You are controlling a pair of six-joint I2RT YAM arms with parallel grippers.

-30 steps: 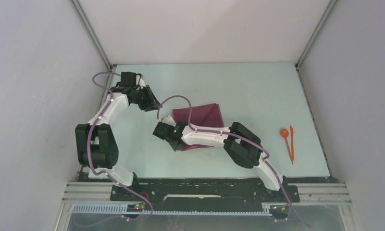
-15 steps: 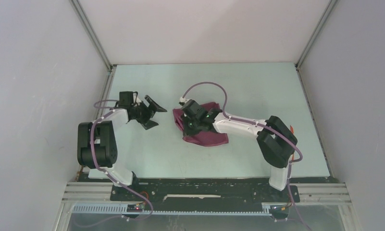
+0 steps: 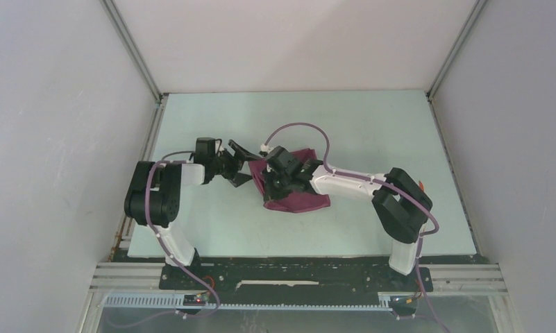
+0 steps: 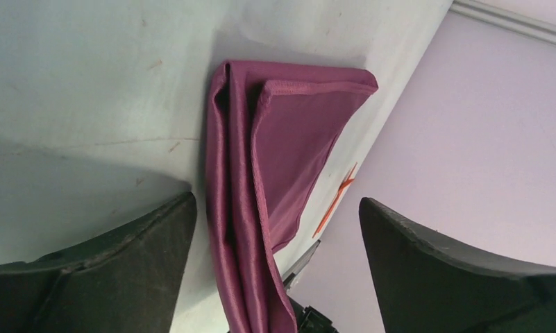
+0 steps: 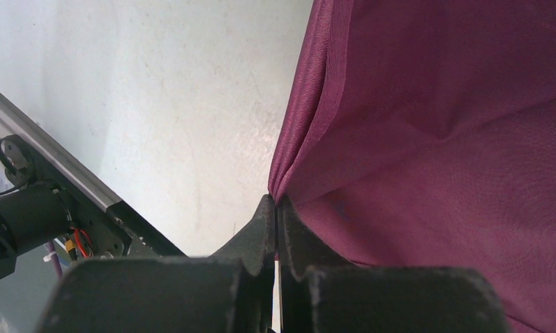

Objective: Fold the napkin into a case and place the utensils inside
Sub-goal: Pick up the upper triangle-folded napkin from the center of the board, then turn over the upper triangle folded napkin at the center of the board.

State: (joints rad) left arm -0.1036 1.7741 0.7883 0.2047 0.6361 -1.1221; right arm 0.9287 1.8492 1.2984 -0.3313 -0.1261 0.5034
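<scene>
I should next pinch the napkin's layered folded edge [image 3: 253,167] [image 4: 236,118] with my left gripper at its far corner, opposite my right gripper, to flip the napkin for folding the case.
The maroon napkin [image 3: 299,200] lies folded in the middle of the table, with layered folds showing along its left edge [image 4: 289,132]. My right gripper [image 3: 273,186] is shut on the napkin's folded edge [image 5: 455,139], which is pinched at the fingertips [image 5: 276,208]. My left gripper [image 3: 246,165] is open just left of the napkin. Seen from the left wrist, the folded edge runs between its two fingers [image 4: 122,263] without touching them. Of the utensils, only a slim orange piece [image 4: 334,201] shows beyond the cloth. From above, my right elbow hides them except for an orange tip [image 3: 420,185].
The pale green table [image 3: 358,125] is closed in by white walls at the back and both sides. A metal rail [image 5: 60,170] runs along the near edge by the arm bases. My right arm's elbow [image 3: 400,205] stands at the right front.
My right gripper lifted the napkin's left edge. My left gripper opened and moved right, up to the napkin's left edge.
</scene>
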